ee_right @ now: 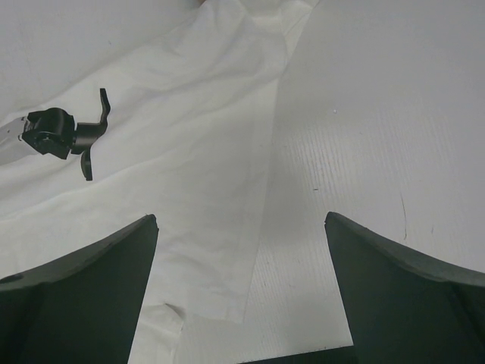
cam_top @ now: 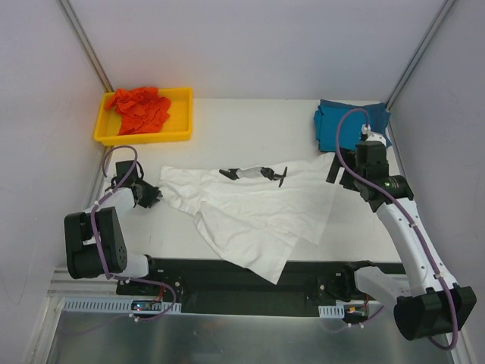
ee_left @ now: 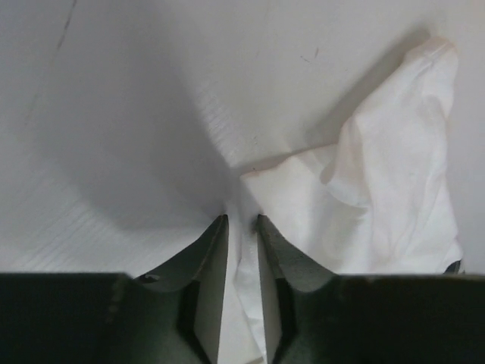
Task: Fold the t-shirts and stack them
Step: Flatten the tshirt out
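Note:
My right gripper is to grab the white t-shirt (cam_top: 250, 212) next at its near corner, opposite the corner in my left gripper, and stretch it flat for folding.
The white t-shirt (cam_top: 250, 212) lies spread in the middle of the table, with black printed marks (cam_top: 254, 173) near its far edge. My left gripper (cam_top: 154, 195) is closing on its left corner. In the left wrist view the edge of the white cloth (ee_left: 241, 303) lies between the fingers (ee_left: 212, 250), not yet pinched. My right gripper (cam_top: 337, 171) is open and empty over the shirt's right edge. In the right wrist view (ee_right: 241, 220) that edge (ee_right: 189, 152) runs between the jaws. The teal-blue t-shirt (cam_top: 341, 125) lies folded at the back right. The orange-red t-shirt (cam_top: 140, 108) is crumpled in the tray.
The yellow tray (cam_top: 182, 114) stands at the back left. Grey walls close in the table on the left, back and right. A black strip (cam_top: 227, 273) runs along the near edge between the arm bases.

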Robot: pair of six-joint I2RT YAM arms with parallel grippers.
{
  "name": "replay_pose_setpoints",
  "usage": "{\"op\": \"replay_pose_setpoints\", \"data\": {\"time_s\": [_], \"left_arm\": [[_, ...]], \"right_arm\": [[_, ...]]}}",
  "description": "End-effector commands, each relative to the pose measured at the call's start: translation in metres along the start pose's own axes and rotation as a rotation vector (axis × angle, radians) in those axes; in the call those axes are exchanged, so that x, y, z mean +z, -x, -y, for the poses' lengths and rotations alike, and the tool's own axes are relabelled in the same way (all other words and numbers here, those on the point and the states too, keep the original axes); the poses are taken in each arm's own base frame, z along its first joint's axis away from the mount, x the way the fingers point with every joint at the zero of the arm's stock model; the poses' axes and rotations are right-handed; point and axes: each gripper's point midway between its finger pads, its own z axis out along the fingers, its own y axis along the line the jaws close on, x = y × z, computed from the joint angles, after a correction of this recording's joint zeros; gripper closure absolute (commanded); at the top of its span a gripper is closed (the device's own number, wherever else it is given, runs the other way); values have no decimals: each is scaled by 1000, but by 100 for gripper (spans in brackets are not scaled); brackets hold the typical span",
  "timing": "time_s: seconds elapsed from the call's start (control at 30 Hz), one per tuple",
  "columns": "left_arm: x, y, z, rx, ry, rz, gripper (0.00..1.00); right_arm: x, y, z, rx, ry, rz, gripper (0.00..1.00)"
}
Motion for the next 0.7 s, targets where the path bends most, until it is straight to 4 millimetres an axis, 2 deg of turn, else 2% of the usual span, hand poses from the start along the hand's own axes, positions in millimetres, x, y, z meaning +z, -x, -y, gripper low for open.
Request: {"op": "replay_pose_setpoints", "data": {"time_s": [0.0, 0.03, 0.07, 0.13, 0.23, 0.27, 0.33, 0.43, 0.5, 0.6, 0.67], "left_arm": [[7, -9, -2, 16, 3, -66, 83], [8, -9, -1, 20, -2, -70, 88], [9, -8, 0, 22, -2, -71, 100], [9, -8, 3, 30, -12, -74, 100], [7, -4, 4, 40, -21, -48, 100], [4, -3, 3, 41, -23, -34, 100], [1, 2, -2, 37, -5, 6, 100], [-7, 3, -5, 47, -15, 42, 100], [-12, 3, -6, 57, -29, 58, 100], [-19, -3, -6, 57, -60, 61, 100], [-23, -6, -6, 52, -78, 69, 100]], "right_arm": [[-9, -1, 2, 26, 1, 7, 4], [-9, -2, 4, 28, -4, 4, 4], [-10, -2, 3, 27, 4, 4, 4], [-11, -5, 1, 12, 17, -9, 4], [-13, -20, -5, -38, 70, -78, 4], [-14, -29, -12, -51, 115, -121, 4], [-16, -48, -14, -63, 140, -197, 4], [-19, -86, -24, -55, 211, -327, 4], [-24, -109, -37, -98, 263, -398, 4], [-26, -148, -39, -150, 212, -511, 4], [-26, -172, -40, -112, 193, -590, 4]]}}
